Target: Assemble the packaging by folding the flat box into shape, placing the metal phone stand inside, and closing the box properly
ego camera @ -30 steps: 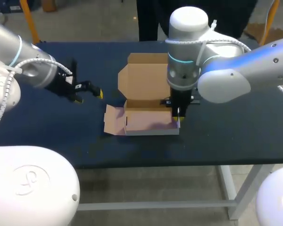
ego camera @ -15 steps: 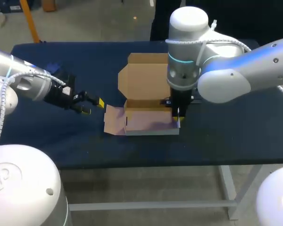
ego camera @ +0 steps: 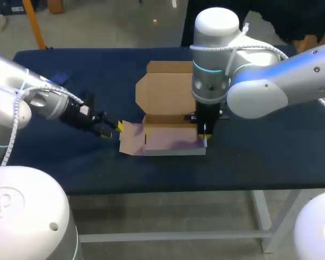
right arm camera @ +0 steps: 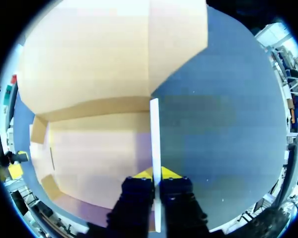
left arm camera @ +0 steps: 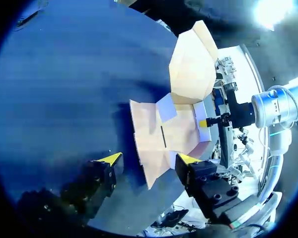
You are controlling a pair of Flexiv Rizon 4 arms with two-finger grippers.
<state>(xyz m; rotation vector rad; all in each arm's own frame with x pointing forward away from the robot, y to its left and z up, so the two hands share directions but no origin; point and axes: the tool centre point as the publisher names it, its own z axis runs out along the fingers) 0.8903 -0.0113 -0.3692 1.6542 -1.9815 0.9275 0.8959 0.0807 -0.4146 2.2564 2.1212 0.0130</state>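
My left gripper should next grab the box's open side flap by its outer edge (ego camera: pixel 121 142) to fold the partly formed box into shape.
The brown cardboard box (ego camera: pixel 170 138) lies half folded in the middle of the table, its lid (ego camera: pixel 165 89) open flat behind it. My right gripper (ego camera: pixel 204 134) is shut on the box's upright right side wall (right arm camera: pixel 154 134), pinching the thin white edge between its fingers. The left side flap (ego camera: pixel 131 138) lies flat on the table. My left gripper (ego camera: pixel 111 130) is low at that flap's outer edge. In the left wrist view it (left arm camera: pixel 150 159) stands open, with the corner of the flap (left arm camera: pixel 148 163) between its fingers. No metal phone stand shows in any view.
The dark blue table (ego camera: pixel 260 151) stretches bare to the right of the box and along the front edge. My right arm (ego camera: pixel 216 65) towers over the box's right half and hides part of the lid.
My left arm has swung right and down, from left of the box to the left flap's edge, and its fingers have narrowed. The right gripper and the box have stayed put.
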